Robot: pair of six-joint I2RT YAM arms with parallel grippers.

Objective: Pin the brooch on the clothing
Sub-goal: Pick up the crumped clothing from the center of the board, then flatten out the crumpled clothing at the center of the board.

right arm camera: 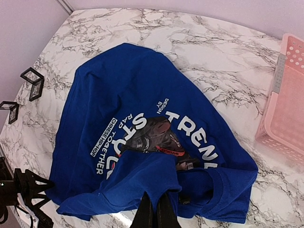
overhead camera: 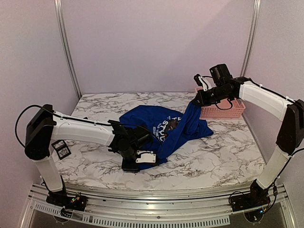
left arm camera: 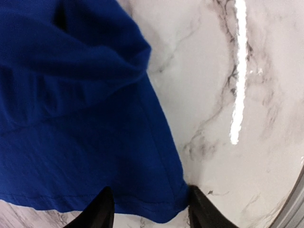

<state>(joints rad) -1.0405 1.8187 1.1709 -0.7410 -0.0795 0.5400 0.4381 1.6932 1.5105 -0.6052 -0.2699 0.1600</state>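
Note:
The fingers of my left gripper are apart on both sides of the cloth. The hem corner [left arm camera: 160, 205] would stay on the tabletop if I lifted that gripper now.
The clothing [overhead camera: 145, 118], a royal-blue T-shirt, lies crumpled mid-table with its round white-lettered print [right arm camera: 152, 135] facing up. My right gripper [right arm camera: 156, 199] is shut on a fold of the shirt and holds that edge lifted above the table at the right [overhead camera: 198, 97]. My left gripper [overhead camera: 136, 145] sits low at the shirt's near-left corner. In the left wrist view its jaws [left arm camera: 150, 190] stand open, straddling the hem corner of the shirt [left arm camera: 71, 118], and the right fingertip [left arm camera: 199, 204] touches the cloth. I cannot make out the brooch in any view.
A pink slotted basket [overhead camera: 223, 108] stands at the back right, just behind the raised right gripper. Small black-framed things [overhead camera: 61, 148] lie near the table's left edge, also seen by the right wrist [right arm camera: 32, 80]. The metal rail of the table's near edge [left arm camera: 297, 209] is close to the left gripper.

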